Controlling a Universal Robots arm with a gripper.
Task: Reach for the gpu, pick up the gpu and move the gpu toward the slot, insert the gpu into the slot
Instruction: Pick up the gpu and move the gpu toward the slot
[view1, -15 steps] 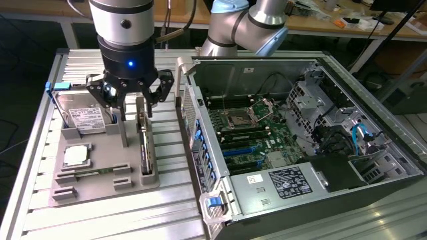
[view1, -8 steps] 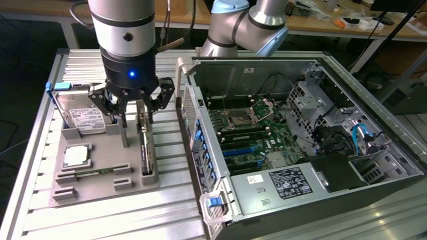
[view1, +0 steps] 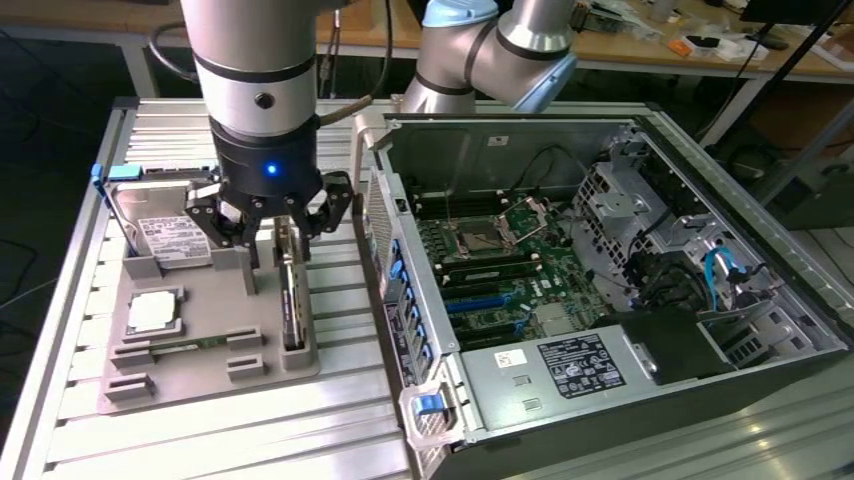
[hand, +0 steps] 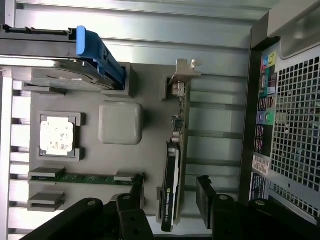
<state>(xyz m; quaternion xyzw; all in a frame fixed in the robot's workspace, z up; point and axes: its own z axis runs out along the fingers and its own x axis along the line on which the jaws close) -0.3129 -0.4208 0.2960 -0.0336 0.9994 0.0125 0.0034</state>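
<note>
I will next grab the GPU by its black cooler cover (hand: 170, 186), where the sides are flat, because uneven connectors stick out near the GPU's bracket.
The gpu (view1: 291, 300) stands on its long edge in a grey holder tray (view1: 200, 378) at the exterior view's left. In the wrist view the gpu (hand: 174, 170) shows a dark face, a tan board edge and a silvery end bracket (hand: 183, 75). My gripper (view1: 278, 240) hangs over the card's far end, open. In the wrist view my gripper (hand: 171, 200) straddles the card, with one black finger (hand: 136, 194) on each side and a gap to both. The slot lies among the expansion slots (view1: 478, 305) on the motherboard inside the open case.
The tray also carries a hard drive (view1: 167, 235) with a blue tab (hand: 92, 47), a square processor chip (hand: 56, 136) and a memory stick (hand: 85, 176). The open computer case (view1: 574, 280) lies at the exterior view's right, its rear wall (hand: 290, 125) close beside the tray.
</note>
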